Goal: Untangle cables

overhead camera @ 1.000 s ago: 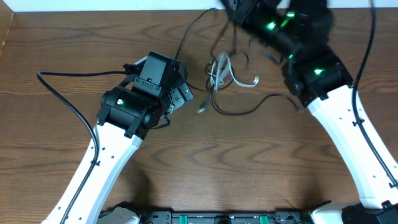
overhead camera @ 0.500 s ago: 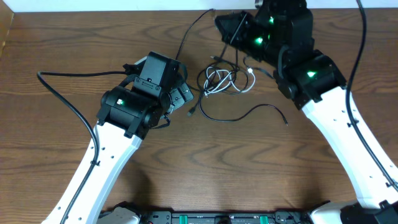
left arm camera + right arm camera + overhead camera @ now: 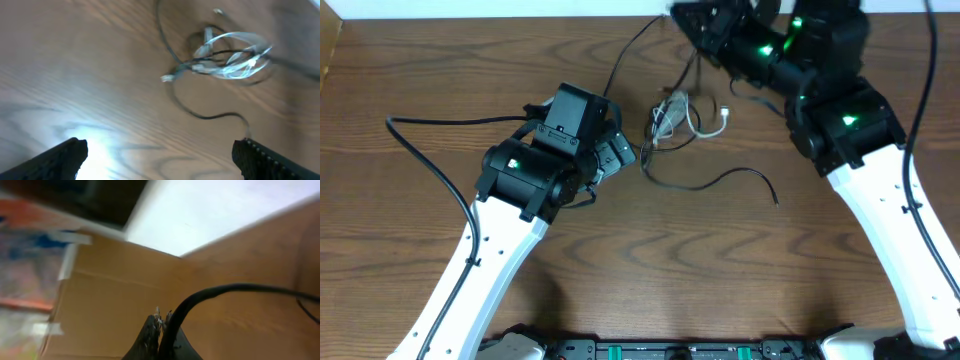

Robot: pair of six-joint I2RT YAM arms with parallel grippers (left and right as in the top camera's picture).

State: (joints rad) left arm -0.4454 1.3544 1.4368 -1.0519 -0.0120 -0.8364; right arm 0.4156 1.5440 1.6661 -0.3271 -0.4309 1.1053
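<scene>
I will grab the tangle's white and black loops next with my left gripper, which leaves the black cable free for my right gripper to untangle.
The cables lie as a small tangle (image 3: 669, 114) at the table's back middle. A white cable (image 3: 706, 127) loops through it, and a black cable (image 3: 712, 181) trails off to the right across the wood. My right gripper (image 3: 692, 30) hangs above the back edge, shut on a black cable (image 3: 226, 289) that runs out between its fingertips (image 3: 151, 332). My left gripper (image 3: 617, 152) stands open just left of the tangle. In the left wrist view the tangle (image 3: 227, 55) lies ahead of the wide-apart fingers (image 3: 64, 157), with bare wood between them.
A thick black arm wire (image 3: 425, 150) curves over the table's left side. Another thin black cord (image 3: 623, 52) runs from the tangle to the back edge. A white wall (image 3: 210, 210) stands behind the table.
The right arm has swung back and lifted, drawing the tangle up into a narrower, stretched bunch. The loose black cable's end has shifted slightly. The left arm has stayed put.
</scene>
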